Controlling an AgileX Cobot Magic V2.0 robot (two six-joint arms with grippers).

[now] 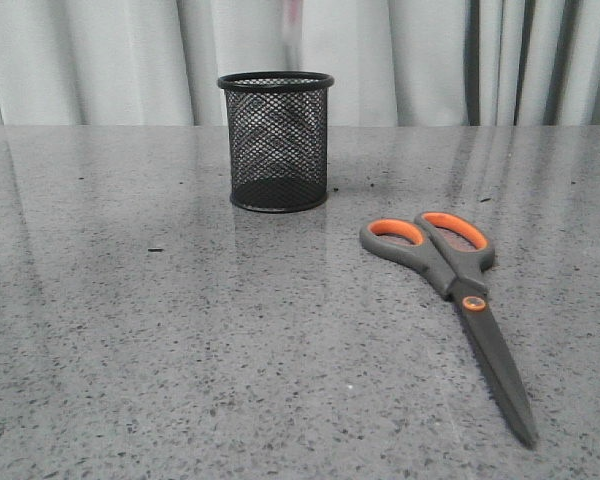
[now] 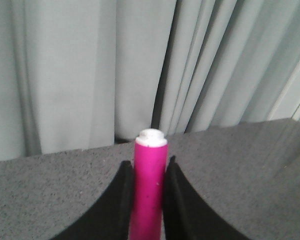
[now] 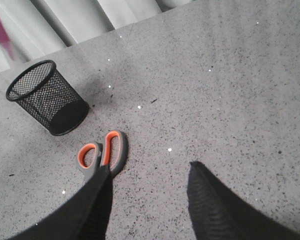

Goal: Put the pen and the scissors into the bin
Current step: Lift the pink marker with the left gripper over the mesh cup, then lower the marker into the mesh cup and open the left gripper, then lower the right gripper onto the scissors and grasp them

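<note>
My left gripper should keep hold of the magenta pen for now and lower it about 6 cm into the bin before letting go. In the front view the pen still hangs above the black bin's rim and would drop if released now.
My left gripper [image 2: 148, 163] is shut on the magenta pen [image 2: 150, 190], whose white tip points away from the wrist. In the front view the pen is only a faint pink blur [image 1: 294, 22] just above the black mesh bin's rim; the left gripper itself is out of that view. The bin stands upright and looks empty. The scissors [image 1: 450, 290] lie flat to the right of the bin, handles toward it and blades toward the front. My right gripper [image 3: 150, 166] is open above the table, and one finger covers the blades of the scissors [image 3: 107, 150].
The grey speckled table [image 1: 130, 340] runs to a pale curtain [image 1: 100, 60] at the back. In the right wrist view the bin [image 3: 47, 97] stands beyond the scissors' handles, with a pink blur of the pen [image 3: 0, 25] above it.
</note>
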